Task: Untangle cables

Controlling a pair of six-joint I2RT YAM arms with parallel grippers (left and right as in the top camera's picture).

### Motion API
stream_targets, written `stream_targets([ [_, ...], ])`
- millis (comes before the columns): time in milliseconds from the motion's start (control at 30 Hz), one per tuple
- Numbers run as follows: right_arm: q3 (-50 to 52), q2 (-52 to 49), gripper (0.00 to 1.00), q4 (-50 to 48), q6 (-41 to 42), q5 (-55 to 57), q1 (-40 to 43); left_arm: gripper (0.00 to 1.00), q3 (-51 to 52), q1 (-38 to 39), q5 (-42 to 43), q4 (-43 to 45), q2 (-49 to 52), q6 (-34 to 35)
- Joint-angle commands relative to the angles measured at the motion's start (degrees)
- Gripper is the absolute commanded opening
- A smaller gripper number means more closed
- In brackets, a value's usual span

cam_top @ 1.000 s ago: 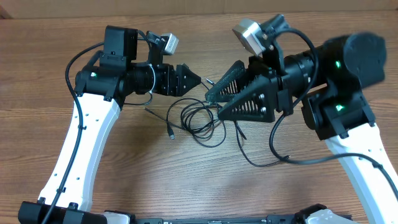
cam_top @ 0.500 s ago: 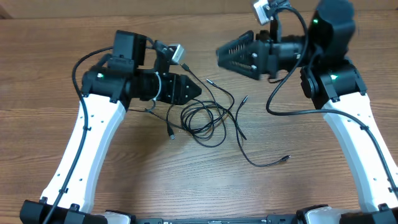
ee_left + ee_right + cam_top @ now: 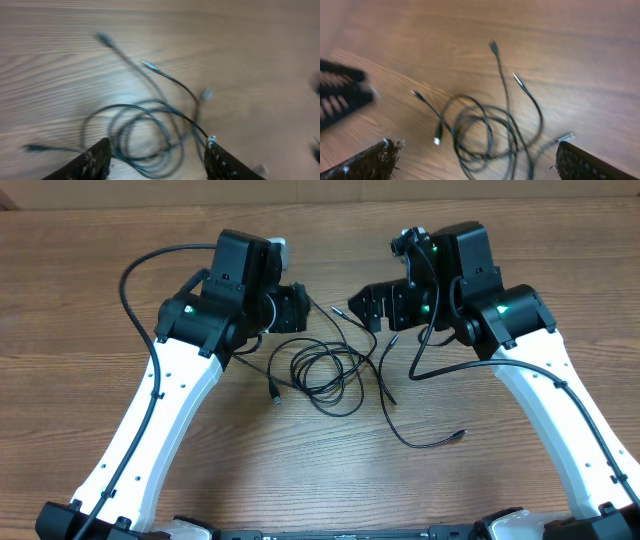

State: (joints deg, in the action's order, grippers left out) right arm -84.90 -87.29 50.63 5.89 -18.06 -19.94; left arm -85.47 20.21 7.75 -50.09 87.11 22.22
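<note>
The cables are to be untangled, so the right gripper should next grab the cables' loops on the side of the cables nearest to it and leave the cables' opposite side to the left gripper.
The cables (image 3: 318, 370) lie as thin black loops on the wooden table between the two arms, with small plug ends sticking out. One strand (image 3: 430, 444) trails off toward the front right. My left gripper (image 3: 295, 308) hovers at the upper left of the bundle, open, with the loops (image 3: 145, 130) on the table between its fingers (image 3: 95, 162). My right gripper (image 3: 372, 305) hangs at the upper right, jaws wide open and holding nothing. In the right wrist view the coil (image 3: 485, 130) lies between and beyond its fingertips (image 3: 390, 150), and the right gripper (image 3: 477, 150) is off the cables.
Thick black arm wires arc beside each arm, one on the left (image 3: 135, 280) and one hanging low on the right (image 3: 440, 370) close to the cables. A loose plug (image 3: 275, 395) lies at the bundle's left. The table's far edge runs along the top.
The right gripper has pulled back from over the bundle to the upper right and opened wider. The left gripper has turned to point down at the cables. The cables have not moved.
</note>
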Motion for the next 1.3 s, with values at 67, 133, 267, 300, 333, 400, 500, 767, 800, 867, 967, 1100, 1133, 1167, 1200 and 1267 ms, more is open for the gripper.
stream_targets([
  [67, -0.5, 0.1, 1.0, 4.6, -1.6, -3.3, 0.0, 0.61, -0.2, -1.1, -10.9, -0.4, -1.4, 9.4],
  [133, -0.5, -0.6, 1.0, 6.3, -3.2, -6.4, 0.0, 0.62, -0.2, -2.0, -10.7, -0.8, -1.4, 12.0],
  [267, -0.5, -3.8, 1.0, 10.3, -3.6, -12.0, -1.5, 0.64, -0.2, -3.9, -5.0, -0.9, -1.4, 12.5],
  [300, -0.5, -4.7, 0.98, 11.1, -3.6, -12.8, -2.2, 0.64, -0.2, -4.1, -4.3, -1.1, -1.4, 12.4],
  [333, -0.5, -5.7, 0.93, 11.6, -3.5, -12.9, -3.0, 0.64, -0.2, -4.3, -3.7, -1.4, -1.4, 12.1],
  [400, -0.5, -8.1, 0.89, 11.7, -2.1, -12.9, -4.8, 0.64, -0.2, -4.3, -3.3, -1.8, -1.4, 11.1],
  [500, -0.5, -12.0, 0.82, 11.2, 7.2, -7.6, -6.9, 0.64, -0.2, -4.3, -3.4, -2.6, -1.4, 10.0],
  [767, 4.5, -18.0, 0.82, 5.7, 43.3, 10.0, -11.6, 0.64, -0.2, -5.1, -3.7, -4.2, -3.6, 7.3],
  [800, 6.0, -18.0, 0.82, 3.7, 47.1, 11.1, -12.3, 0.65, -0.2, -5.3, -3.7, -4.3, -4.0, 7.0],
  [867, 8.7, -18.0, 0.82, -0.2, 53.3, 13.0, -13.3, 0.66, -0.2, -5.7, -3.7, -4.5, -5.2, 6.5],
  [967, 13.1, -18.0, 0.81, -6.3, 60.5, 15.2, -14.6, 0.67, -0.2, -6.2, -3.7, -4.7, -6.6, 6.4],
  [1100, 19.2, -18.2, 0.71, -13.4, 67.9, 14.9, -16.2, 0.68, -0.2, -6.3, -3.7, -4.9, -8.1, 5.8],
  [1133, 20.7, -18.2, 0.67, -15.0, 69.1, 14.8, -16.6, 0.69, -0.2, -6.3, -3.7, -5.0, -8.3, 5.8],
  [1167, 21.7, -18.2, 0.62, -16.4, 69.5, 14.6, -17.0, 0.69, -0.2, -6.3, -3.7, -5.0, -8.5, 5.8],
  [1200, 22.6, -18.2, 0.59, -17.9, 69.5, 14.4, -17.4, 0.69, -0.2, -6.3, -3.7, -5.0, -8.5, 5.8],
  [1267, 23.4, -18.2, 0.45, -19.6, 69.5, 14.3, -18.0, 0.69, -0.2, -6.3, -3.7, -5.0, -8.5, 5.8],
])
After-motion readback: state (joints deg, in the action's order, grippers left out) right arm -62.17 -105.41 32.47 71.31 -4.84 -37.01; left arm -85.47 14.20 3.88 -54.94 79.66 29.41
